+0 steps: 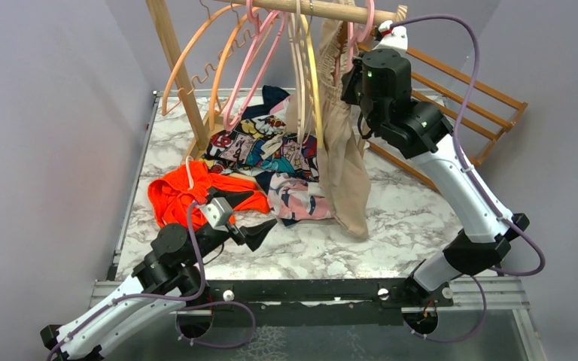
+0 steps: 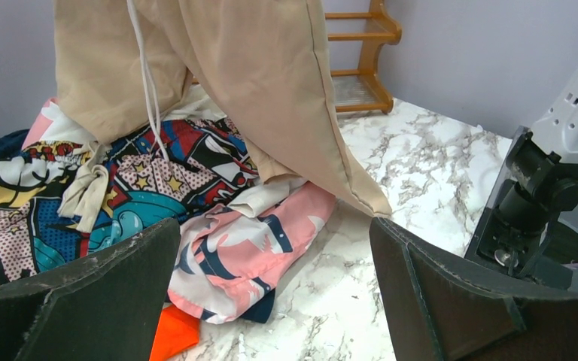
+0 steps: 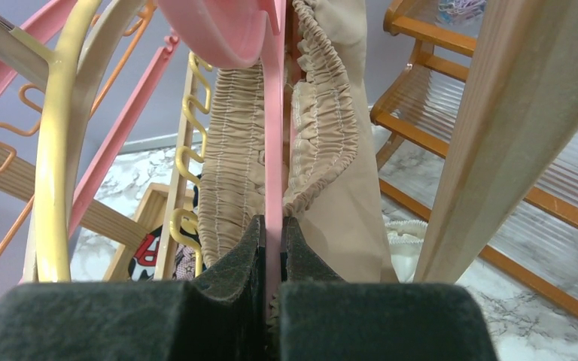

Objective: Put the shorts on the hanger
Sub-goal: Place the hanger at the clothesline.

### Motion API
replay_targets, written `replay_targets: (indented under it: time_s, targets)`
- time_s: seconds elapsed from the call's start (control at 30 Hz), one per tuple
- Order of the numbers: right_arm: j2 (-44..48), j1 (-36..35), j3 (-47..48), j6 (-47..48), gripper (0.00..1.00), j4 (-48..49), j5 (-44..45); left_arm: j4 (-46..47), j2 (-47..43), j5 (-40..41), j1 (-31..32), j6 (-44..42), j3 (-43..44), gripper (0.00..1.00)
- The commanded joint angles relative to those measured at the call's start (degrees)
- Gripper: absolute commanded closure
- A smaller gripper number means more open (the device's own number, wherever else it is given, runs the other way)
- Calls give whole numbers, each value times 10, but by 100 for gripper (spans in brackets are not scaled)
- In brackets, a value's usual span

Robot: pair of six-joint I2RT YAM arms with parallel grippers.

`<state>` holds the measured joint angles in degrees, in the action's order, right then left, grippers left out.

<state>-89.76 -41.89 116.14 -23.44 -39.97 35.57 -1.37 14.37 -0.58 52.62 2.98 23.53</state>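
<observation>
The hook of the pink hanger is over the bar, so I should let go of the hanger with my right gripper now. The hanger would stay up with the beige shorts [image 1: 344, 162].
The beige shorts [image 1: 344, 162] hang from the wooden rail, legs reaching down to the marble table. Their gathered waistband [image 3: 229, 150] drapes on both sides of the pink hanger [image 3: 273, 143], whose hook [image 1: 366, 26] sits over the rail. My right gripper [image 3: 273, 229] is shut on the hanger's thin pink bar, up beside the waistband [image 1: 351, 79]. My left gripper [image 2: 275, 259] stands wide open low over the table, holding nothing, short of the shorts' hem [image 2: 271, 98] and white drawstring [image 2: 147, 83]. In the top view the left gripper [image 1: 260, 233] lies near the front of the clothes pile.
A bright orange garment [image 1: 188, 192], a comic-print cloth [image 1: 271, 147] and a pink patterned cloth [image 1: 301, 199] lie heaped on the table. Orange [image 1: 196, 45], yellow [image 1: 310, 68] and other pink hangers [image 1: 260, 56] crowd the rail [image 1: 323, 9]. A wooden shelf [image 1: 466, 98] leans at the back right.
</observation>
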Motion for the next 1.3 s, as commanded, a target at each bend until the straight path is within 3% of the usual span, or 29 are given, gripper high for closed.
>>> replay_targets:
  time_s: [0.0, 0.17, 0.23, 0.37, 0.47, 0.87, 1.0, 1.27]
  targets:
    - [7, 2, -18, -14, 99, -2, -30, 17, 7, -8, 1, 1, -3, 1]
    - [12, 3, -15, -14, 94, -12, -45, 17, 2, -6, 1, -1, -4, 1]
    - [16, 3, -11, -11, 85, -16, -59, 18, 3, -7, 2, -1, -4, 1]
    - [34, 2, -21, 2, 57, -6, -101, 19, 8, -12, 1, 0, -4, 1]
    - [43, 2, -20, 7, 46, -8, -115, 18, 9, -13, 1, 0, -3, 1]
    - [95, 2, -5, 17, 24, -63, -200, 18, 16, -8, 1, 7, -5, 1]
    - [138, 2, -62, 50, 16, -52, -250, 29, 16, 8, 1, 6, 1, 1]
    - [255, 2, -215, 96, 16, 7, -301, 28, 102, 16, 1, -38, 100, 1]
